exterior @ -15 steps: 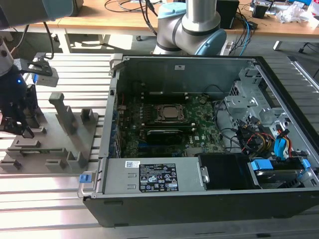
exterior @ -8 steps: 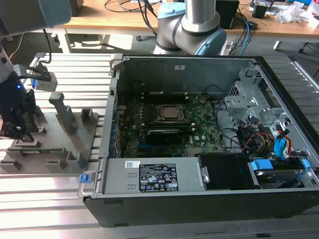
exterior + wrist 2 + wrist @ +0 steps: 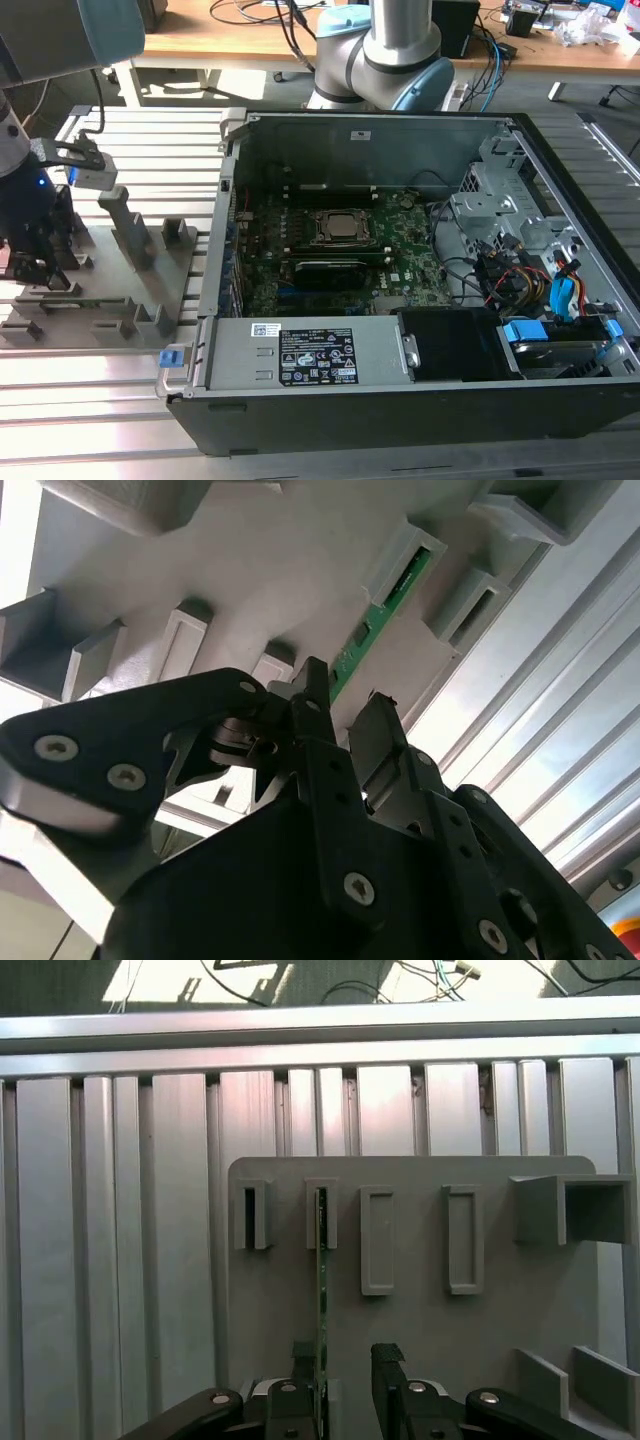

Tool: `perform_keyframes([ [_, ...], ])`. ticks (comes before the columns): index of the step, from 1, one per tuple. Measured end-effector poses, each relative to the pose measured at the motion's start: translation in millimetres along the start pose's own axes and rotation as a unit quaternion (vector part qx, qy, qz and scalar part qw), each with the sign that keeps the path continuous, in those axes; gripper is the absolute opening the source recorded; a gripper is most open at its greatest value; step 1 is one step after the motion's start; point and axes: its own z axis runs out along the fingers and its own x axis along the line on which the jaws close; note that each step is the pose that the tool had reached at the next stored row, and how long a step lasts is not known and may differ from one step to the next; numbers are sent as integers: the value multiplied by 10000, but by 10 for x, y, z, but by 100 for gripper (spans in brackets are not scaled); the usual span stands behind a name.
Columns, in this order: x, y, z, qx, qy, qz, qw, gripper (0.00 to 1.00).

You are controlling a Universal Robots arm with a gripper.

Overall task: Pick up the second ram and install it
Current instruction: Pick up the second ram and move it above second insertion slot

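Observation:
I need to grip the second ram by its exposed long edge (image 3: 80, 300) next, to install it in the motherboard.
The second ram (image 3: 322, 1290) is a thin green stick standing on edge in a slot of the grey holder tray (image 3: 500, 1320). It shows as a green strip (image 3: 372, 620) in the second wrist view. My gripper (image 3: 345, 1360) is low over the tray and open, one black finger on each side of the stick's near end. The stick lies close against one finger (image 3: 302, 1360), with a gap to the other (image 3: 388, 1362). In the exterior view the gripper (image 3: 30, 265) hangs over the tray (image 3: 110, 290) at the exterior view's left.
An open computer case (image 3: 400, 400) holds the green motherboard (image 3: 400, 265) with its CPU socket (image 3: 342, 228) at the exterior view's middle and right. The tray rests on a ribbed aluminium table (image 3: 90, 400). Grey posts (image 3: 125, 225) rise from the tray.

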Motion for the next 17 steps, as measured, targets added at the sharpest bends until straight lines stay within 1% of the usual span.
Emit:
perform_keyframes([
  [10,-1,-1,107,1,0,0,10000,36],
  [13,-1,1,154,0,0,0,10000,36],
  [17,28,8,207,0,0,0,10000,36],
])
